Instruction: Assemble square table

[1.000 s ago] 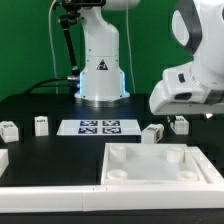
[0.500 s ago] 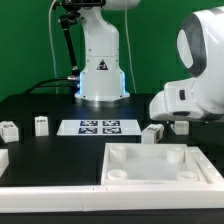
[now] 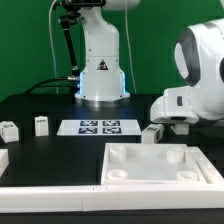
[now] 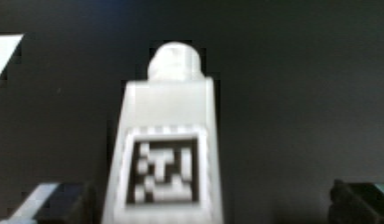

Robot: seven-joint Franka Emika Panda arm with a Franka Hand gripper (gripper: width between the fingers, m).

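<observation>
The tagged white leg lies between my open fingers beside its tag, so my gripper closes now. Closing now would catch the leg.
The square tabletop lies hollow face up at the front, with round sockets in its corners. Two white tagged legs lie at the exterior view's left, and a third leg lies right of the marker board. My gripper is low over a fourth leg, which the hand partly hides in the exterior view. In the wrist view this leg lies lengthwise with its tag facing up. It sits between my open fingertips, closer to one finger and not gripped. The gripper's midpoint is just off the leg.
The marker board lies flat in the middle of the black table. A long white bar runs along the front edge, and another white piece is at the far left. The robot base stands at the back.
The arm has come down almost straight. It now partly covers the rightmost leg, which was more visible before.
</observation>
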